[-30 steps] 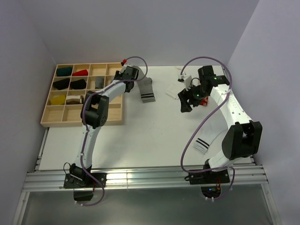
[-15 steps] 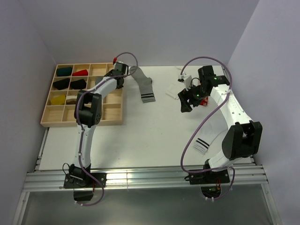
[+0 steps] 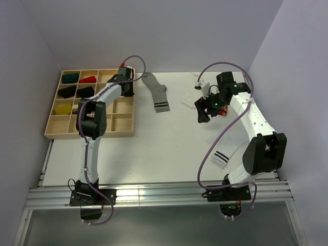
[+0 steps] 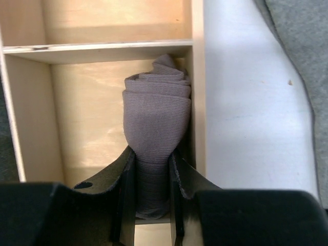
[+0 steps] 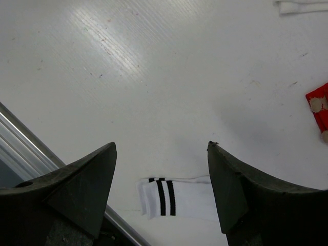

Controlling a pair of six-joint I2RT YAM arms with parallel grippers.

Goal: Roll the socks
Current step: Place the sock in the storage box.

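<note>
The rolled plain dark grey sock [image 4: 156, 123] sits in the tray's section along the section's side and would stay there. My left gripper lets go of the sock now.
My left gripper [image 3: 124, 88] is over the wooden tray [image 3: 56, 134] and shut on a rolled plain dark grey sock [image 4: 156, 123]. The roll sits in a right-edge compartment, against its right wall, between my fingers [image 4: 180, 174]. A grey sock with dark cuff stripes [image 3: 157, 93] lies flat on the table just right of the tray, and also shows in the left wrist view [image 4: 300, 46]. My right gripper [image 3: 205, 108] is open and empty above the table. A white sock with black stripes [image 3: 224, 151] lies near the right arm's base and shows below the right gripper [image 5: 169, 197].
Other tray compartments hold black [image 3: 67, 91], red [image 3: 88, 79] and yellow [image 3: 64, 109] rolls. Plain white socks [image 3: 187, 101] lie left of and behind the right gripper. A red patterned item [image 5: 319, 108] lies by the right gripper. Walls close in on three sides.
My left gripper has moved left from beside the flat grey sock to over the tray, carrying the rolled sock. The right arm has not moved.
</note>
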